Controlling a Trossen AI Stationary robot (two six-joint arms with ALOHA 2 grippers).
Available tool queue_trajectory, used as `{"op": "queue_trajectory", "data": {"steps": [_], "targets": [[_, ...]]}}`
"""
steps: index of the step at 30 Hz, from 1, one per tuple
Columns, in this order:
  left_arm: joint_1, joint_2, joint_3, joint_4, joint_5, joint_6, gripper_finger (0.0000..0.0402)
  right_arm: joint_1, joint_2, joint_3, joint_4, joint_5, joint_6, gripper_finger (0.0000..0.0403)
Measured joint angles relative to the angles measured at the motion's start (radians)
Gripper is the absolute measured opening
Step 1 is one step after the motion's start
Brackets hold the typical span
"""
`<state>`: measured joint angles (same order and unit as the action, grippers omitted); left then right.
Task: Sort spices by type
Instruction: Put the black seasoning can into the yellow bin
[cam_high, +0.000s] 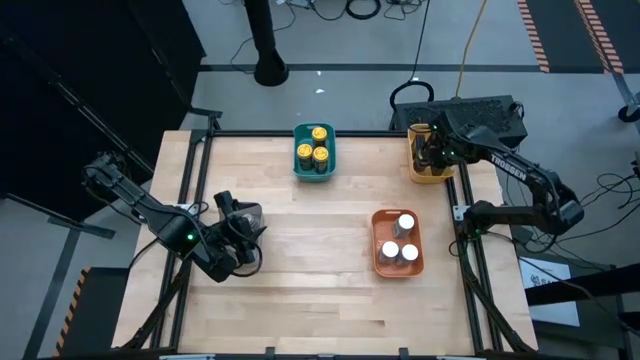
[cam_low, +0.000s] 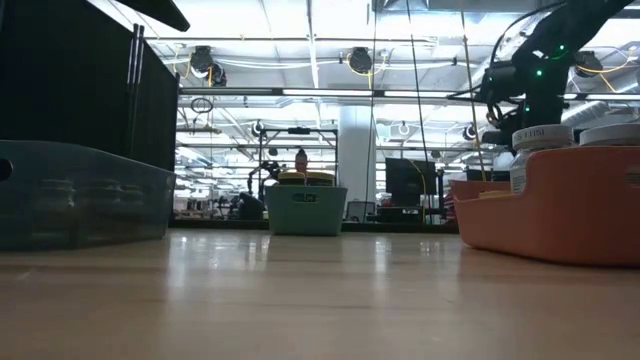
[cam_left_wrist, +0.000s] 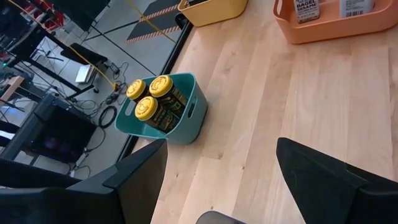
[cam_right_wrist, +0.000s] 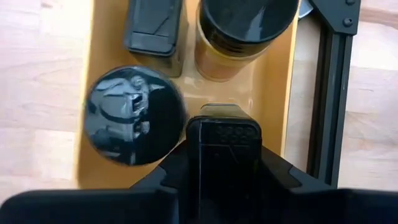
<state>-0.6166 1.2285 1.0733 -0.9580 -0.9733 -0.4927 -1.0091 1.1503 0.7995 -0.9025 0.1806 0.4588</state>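
Note:
The black tin (cam_right_wrist: 225, 134) sits in the yellow tray beside black-lidded jars in the right wrist view, so it is time for my right gripper to open now.
Three yellow-topped jars (cam_high: 319, 132) stand in the teal tray (cam_high: 296, 150) at the far middle, and they show again as jars (cam_left_wrist: 152, 96) in the left wrist view. Three white-topped jars (cam_high: 406, 222) stand in the orange tray (cam_high: 378, 240). Black-lidded jars (cam_right_wrist: 134, 115) stand in the yellow tray (cam_right_wrist: 90, 74) at the far right. My right gripper (cam_high: 432, 152) reaches down into that tray. My left gripper (cam_high: 240, 235) is open and empty over the table's left part, above the grey tray (cam_low: 80, 195), which it mostly hides from above.
The dark frame rail (cam_right_wrist: 326, 93) runs along the table's right edge, close beside the yellow tray. Bare wood lies between the teal tray (cam_left_wrist: 186, 124) and the orange tray (cam_left_wrist: 329, 28), and along the near edge. Cables and equipment lie on the floor beyond the far edge.

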Motion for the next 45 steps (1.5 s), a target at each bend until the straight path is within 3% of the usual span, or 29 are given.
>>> {"op": "queue_trajectory", "data": {"steps": [13,20,30,45], "targets": [[0.0,0.0,0.0,0.003,0.0,0.0,0.0309,-0.024,0.0,-0.017,0.039,0.0,-0.019,0.01],[0.0,0.0,0.0,0.003,0.0,0.0,0.0309,-0.024,0.0,-0.017,0.039,0.001,-0.006,0.0137],[0.0,0.0,0.0,0.004,0.003,0.0,0.0309,-0.023,0.0,-0.017,0.038,-0.001,-0.005,0.014],[0.0,0.0,0.0,0.006,0.008,-0.003,0.0309,-0.023,0.0,-0.016,0.038,-0.001,0.001,0.0194]]}}
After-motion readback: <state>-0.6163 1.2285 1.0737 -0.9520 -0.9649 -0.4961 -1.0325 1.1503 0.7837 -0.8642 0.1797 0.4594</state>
